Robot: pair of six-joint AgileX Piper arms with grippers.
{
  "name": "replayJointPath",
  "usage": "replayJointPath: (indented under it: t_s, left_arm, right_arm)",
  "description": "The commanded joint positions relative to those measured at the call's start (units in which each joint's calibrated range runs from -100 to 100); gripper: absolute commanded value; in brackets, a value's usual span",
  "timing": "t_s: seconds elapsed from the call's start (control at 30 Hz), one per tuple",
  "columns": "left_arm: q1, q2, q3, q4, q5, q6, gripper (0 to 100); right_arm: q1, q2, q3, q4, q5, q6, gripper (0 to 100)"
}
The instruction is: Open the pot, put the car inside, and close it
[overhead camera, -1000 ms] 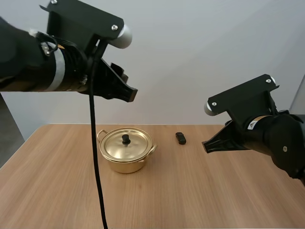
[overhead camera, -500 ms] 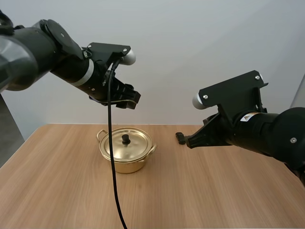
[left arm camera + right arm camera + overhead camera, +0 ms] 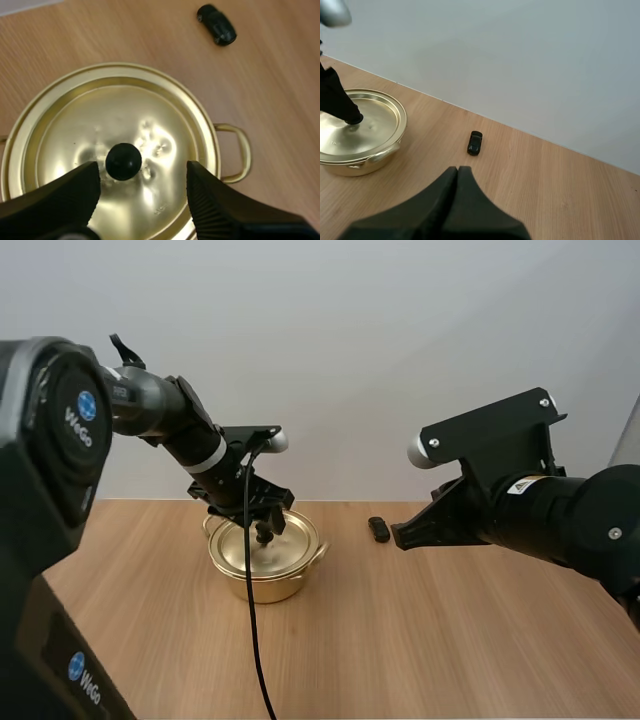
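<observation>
My left gripper will next grab the lid, flat on the pot and wider than my open fingers, by its black knob.
A gold pot (image 3: 268,562) with its lid (image 3: 150,120) on stands on the wooden table. In the left wrist view my left gripper (image 3: 142,172) is open low over the lid, one finger on each side of the black knob (image 3: 123,161), apart from it. From above, the left gripper (image 3: 262,516) hangs right over the knob. The small black car (image 3: 379,529) lies on the table right of the pot, also seen as the car (image 3: 216,24) and the car (image 3: 475,142). My right gripper (image 3: 457,171) is shut on nothing, raised above the table near the car; its tip (image 3: 398,537) points left.
The pot's side handle (image 3: 236,150) sticks out toward the car. The wooden table (image 3: 420,640) has free room in front of the pot and to the right. A plain wall stands behind the table's far edge.
My left arm has come down from high above the pot to just over the lid knob. My right arm shifted left toward the car a second ago and has since held still.
</observation>
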Motion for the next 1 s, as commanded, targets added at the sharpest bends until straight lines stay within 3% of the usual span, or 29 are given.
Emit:
replayJointPath:
  t_s: [0.0,0.17,0.43,0.53,0.63,0.67,0.8,0.97]
  left_arm:
    - [-0.01,0.8,-0.1,0.5,-4.0,0.0,82]
    - [-0.01,0.8,-0.1,0.1,-6.2,0.4,80]
    - [-0.01,1.8,-0.1,0.1,-5.7,1.3,65]
    - [-0.01,3.8,-0.1,-0.1,-5.3,1.4,45]
    - [-0.01,5.0,-0.1,-1.0,-4.5,1.4,5]
    - [-0.01,4.8,-0.1,-1.2,-5.3,1.5,0]
    - [0.08,0.0,-1.3,-6.8,-7.7,4.9,0]
    - [0.31,-13.4,-5.6,-18.2,-6.6,7.1,0]
  right_arm:
    - [0.0,0.0,0.0,0.0,0.2,0.0,0]
    - [0.0,0.0,0.0,0.1,0.3,0.0,0]
    - [-1.1,0.0,0.0,0.4,0.7,0.0,0]
    - [-1.1,0.0,0.0,0.4,0.7,0.0,0]
    - [-1.2,0.6,0.0,0.4,0.5,0.0,0]
    - [-1.2,1.2,0.0,0.4,0.1,0.0,0]
    - [-1.1,4.4,0.6,2.6,-3.7,-2.0,0]
    - [-1.0,17.5,1.6,15.9,-14.4,-11.4,0]
